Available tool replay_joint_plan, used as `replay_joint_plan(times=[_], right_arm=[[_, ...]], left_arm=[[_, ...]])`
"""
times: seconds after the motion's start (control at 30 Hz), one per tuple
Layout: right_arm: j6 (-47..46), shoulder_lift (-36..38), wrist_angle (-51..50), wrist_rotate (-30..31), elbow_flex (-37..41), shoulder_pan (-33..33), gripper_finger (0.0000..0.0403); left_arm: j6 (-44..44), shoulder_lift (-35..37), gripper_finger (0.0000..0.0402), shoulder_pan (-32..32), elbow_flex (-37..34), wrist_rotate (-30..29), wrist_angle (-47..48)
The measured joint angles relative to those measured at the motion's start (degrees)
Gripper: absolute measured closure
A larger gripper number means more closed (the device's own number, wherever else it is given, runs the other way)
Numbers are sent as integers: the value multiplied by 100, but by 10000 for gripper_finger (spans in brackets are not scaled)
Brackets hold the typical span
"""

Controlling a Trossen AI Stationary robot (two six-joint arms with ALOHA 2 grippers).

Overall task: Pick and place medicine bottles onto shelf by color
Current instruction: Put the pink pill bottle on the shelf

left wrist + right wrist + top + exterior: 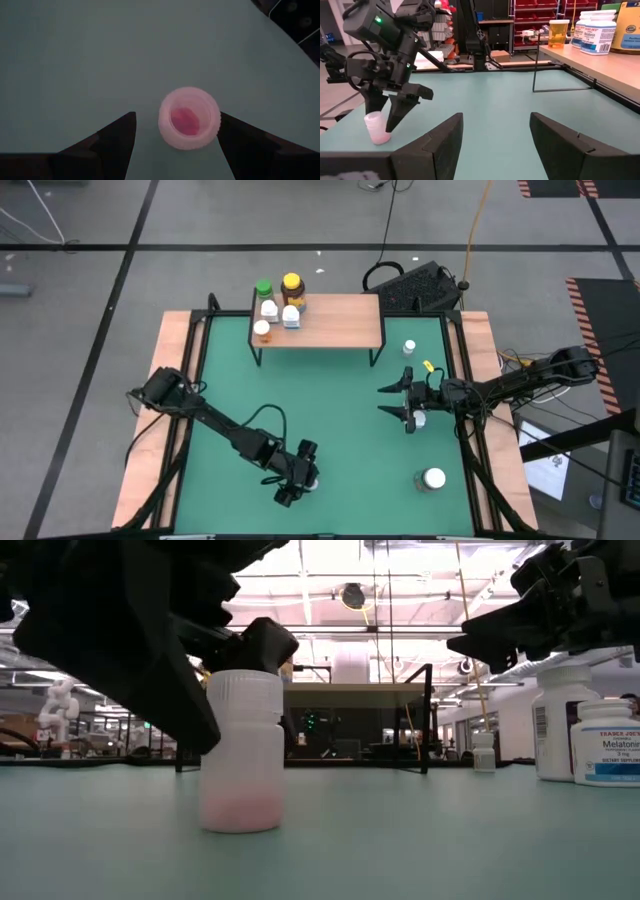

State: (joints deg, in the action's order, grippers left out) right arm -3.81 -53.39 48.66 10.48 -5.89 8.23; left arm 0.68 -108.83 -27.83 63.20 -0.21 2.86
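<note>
My left gripper's fingers reach down beside the bottle's ribbed cap and would now catch the translucent white medicine bottle [190,117], so it is time to close.
A translucent white medicine bottle [190,117] with pink contents stands upright and capped on the green mat [330,400], near the front edge. My left gripper [177,115] is open and slants down over it, one finger on each side of the bottle [377,127]. My right gripper [383,401] hangs open and level at the mat's right side, with nothing between its fingers. The shelf [330,320] at the far edge carries a green-capped bottle [263,288], an amber one [292,285] and three small ones. My left gripper straddles the bottle's translucent cap from above, at a slant. One finger [235,135] stands right beside the bottle's ribbed cap [216,122], and I cannot tell whether it touches. The other finger [117,137] stands clear of it.
More bottles stand on the mat's right part: a small white one [409,347], one below my right gripper [418,418] and a larger white-lidded one [432,478]. A black frame [170,380] borders the mat. The mat's middle is bare.
</note>
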Motion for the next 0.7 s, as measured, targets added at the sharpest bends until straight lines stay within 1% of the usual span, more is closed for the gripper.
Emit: replay_joint_plan(times=[0.27, 0.33, 0.43, 0.6, 0.7], right_arm=[[-17, 0, -11, 0, 0, 0, 177], [-17, 0, -10, 0, 0, 0, 177], [-17, 0, -13, 0, 0, 0, 177], [-11, 0, -15, 0, 0, 0, 177], [-7, 0, -15, 0, 0, -2, 177]], left_arm=[[-52, 126, 131, 19, 0, -31, 36], [-52, 127, 138, 17, 0, -31, 37], [-36, 127, 168, 22, 0, -33, 43], [52, 127, 242, 29, 0, 2, 43], [100, 129, 269, 39, 0, 22, 51]])
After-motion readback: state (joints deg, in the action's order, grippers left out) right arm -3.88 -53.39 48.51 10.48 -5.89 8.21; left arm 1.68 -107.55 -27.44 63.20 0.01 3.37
